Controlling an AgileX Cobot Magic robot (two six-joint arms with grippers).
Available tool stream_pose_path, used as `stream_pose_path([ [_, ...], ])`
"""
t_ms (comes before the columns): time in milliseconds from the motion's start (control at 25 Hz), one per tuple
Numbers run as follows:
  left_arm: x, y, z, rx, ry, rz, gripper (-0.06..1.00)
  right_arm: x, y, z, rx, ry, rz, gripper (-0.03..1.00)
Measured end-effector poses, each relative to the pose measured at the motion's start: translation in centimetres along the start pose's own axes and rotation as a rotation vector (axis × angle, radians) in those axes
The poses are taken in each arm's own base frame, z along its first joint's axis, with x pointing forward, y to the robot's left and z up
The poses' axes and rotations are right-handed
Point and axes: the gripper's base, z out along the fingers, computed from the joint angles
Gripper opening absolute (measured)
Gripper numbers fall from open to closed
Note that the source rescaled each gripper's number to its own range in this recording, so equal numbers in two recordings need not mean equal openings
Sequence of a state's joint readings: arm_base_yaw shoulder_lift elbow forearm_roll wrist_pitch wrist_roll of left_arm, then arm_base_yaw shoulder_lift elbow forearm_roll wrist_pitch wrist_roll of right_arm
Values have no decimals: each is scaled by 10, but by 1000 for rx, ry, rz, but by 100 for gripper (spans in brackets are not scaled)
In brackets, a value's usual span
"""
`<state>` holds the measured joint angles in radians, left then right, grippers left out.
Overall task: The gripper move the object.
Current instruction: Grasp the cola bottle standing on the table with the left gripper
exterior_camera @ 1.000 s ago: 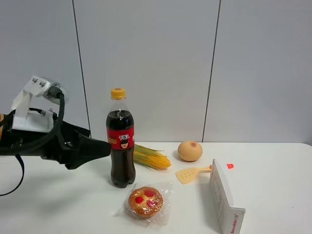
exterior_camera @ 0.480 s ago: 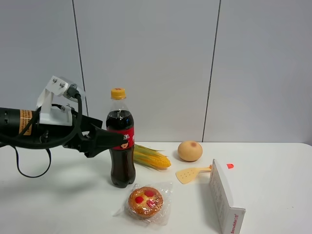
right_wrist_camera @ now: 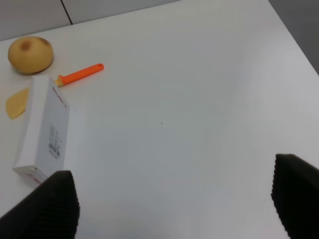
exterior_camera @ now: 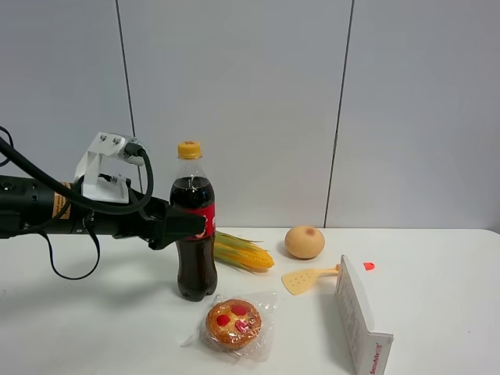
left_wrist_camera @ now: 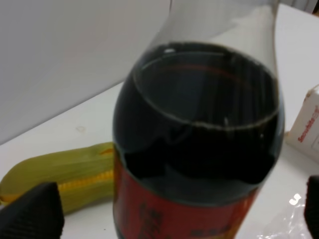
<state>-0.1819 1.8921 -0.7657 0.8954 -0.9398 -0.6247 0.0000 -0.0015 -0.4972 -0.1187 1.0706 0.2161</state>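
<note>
My left gripper needs to move forward before it closes on the cola bottle. My fingers stop short of the far edge of the red label.
The cola bottle, with a yellow cap and red label, stands upright on the white table, left of the middle. My left gripper, a black claw with a white bracket on top, reaches in from the left at label height. In the left wrist view the bottle fills the frame between the two fingertips, with a gap on each side; the left gripper is open around it. My right gripper is open and empty above bare table, out of the exterior high view.
A corn cob lies just behind and right of the bottle. A wrapped round pastry lies in front of it. A round bun, a yellow spatula and a white box lie to the right.
My left arm has moved right and slightly down, from beside the bottle to having its jaws on either side of it. The bottle has not moved.
</note>
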Motion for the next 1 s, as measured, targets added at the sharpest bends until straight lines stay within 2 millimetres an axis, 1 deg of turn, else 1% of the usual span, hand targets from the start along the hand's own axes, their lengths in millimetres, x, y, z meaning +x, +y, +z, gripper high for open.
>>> stream_pose_path([
  [240, -3, 1, 2, 4, -12, 22, 98, 0, 0, 0, 0, 0, 0, 100],
  [400, -9, 1, 12, 23, -30, 46, 98, 0, 0, 0, 0, 0, 0, 100],
  [560, -11, -2, 25, 51, -35, 63, 98, 0, 0, 0, 0, 0, 0, 100],
  [760, -5, -4, 43, 82, -24, 66, 98, 0, 0, 0, 0, 0, 0, 100],
  [1000, 8, -1, 49, 76, 8, 43, 98, 0, 0, 0, 0, 0, 0, 100],
])
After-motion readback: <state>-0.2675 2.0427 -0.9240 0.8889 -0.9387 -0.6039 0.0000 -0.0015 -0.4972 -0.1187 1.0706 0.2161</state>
